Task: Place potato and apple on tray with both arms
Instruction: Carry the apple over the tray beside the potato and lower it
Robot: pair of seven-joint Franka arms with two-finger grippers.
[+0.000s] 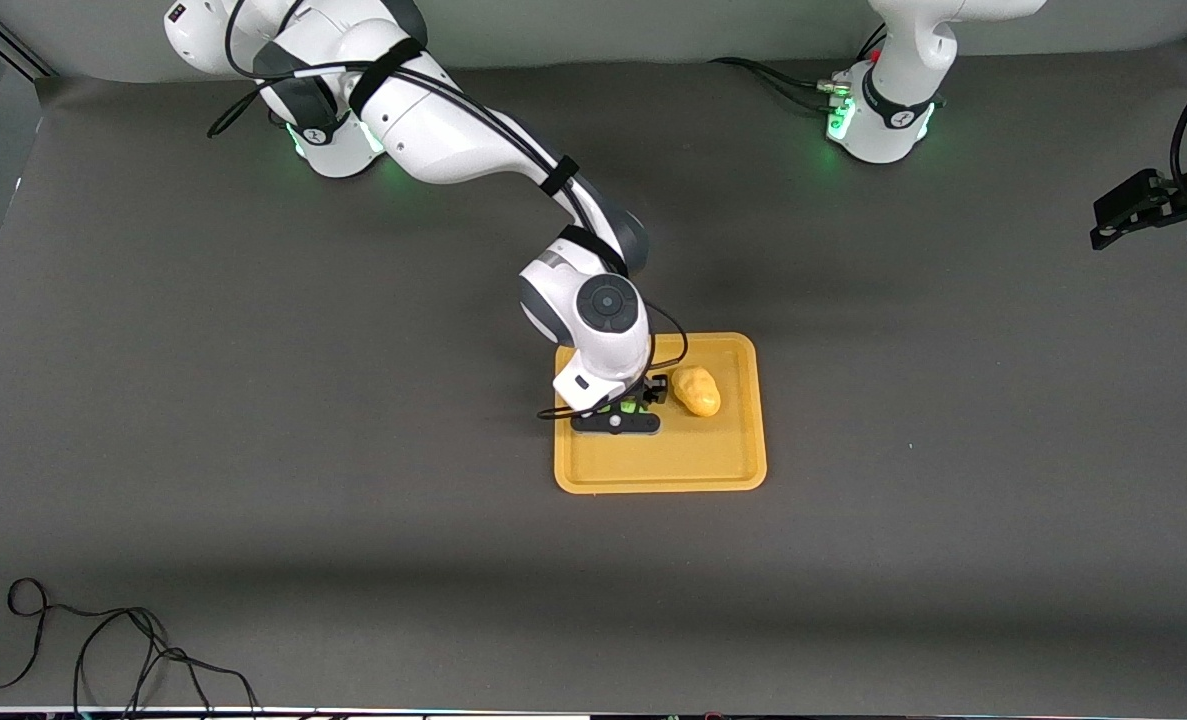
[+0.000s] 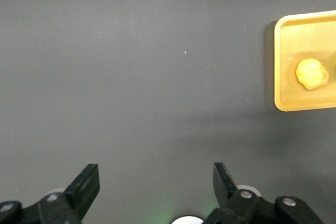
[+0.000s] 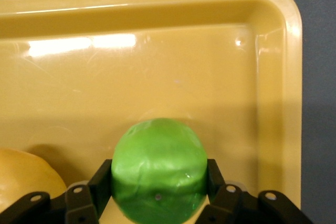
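Note:
My right gripper should release the apple now. The green apple (image 3: 159,166) is low inside the tray's rim, so it would rest in the tray (image 3: 178,72) if I opened my gripper.
The orange-yellow tray (image 1: 673,465) lies mid-table. The yellow potato (image 1: 697,390) rests on it, toward the left arm's end. My right gripper (image 1: 625,412) is low over the tray beside the potato, shut on the green apple (image 1: 631,407), which is mostly hidden under the wrist. In the right wrist view the apple (image 3: 158,169) sits between both fingers (image 3: 102,179) above the tray floor (image 3: 210,66), with the potato (image 3: 26,179) beside it. My left gripper (image 1: 1103,225) waits open and empty above the left arm's end of the table; its view shows the open gripper (image 2: 156,182), the tray (image 2: 307,27) and the potato (image 2: 312,73).
A dark grey mat (image 1: 253,400) covers the table. A loose black cable (image 1: 103,640) lies near the front edge at the right arm's end. Both green-lit arm bases (image 1: 878,120) stand along the back.

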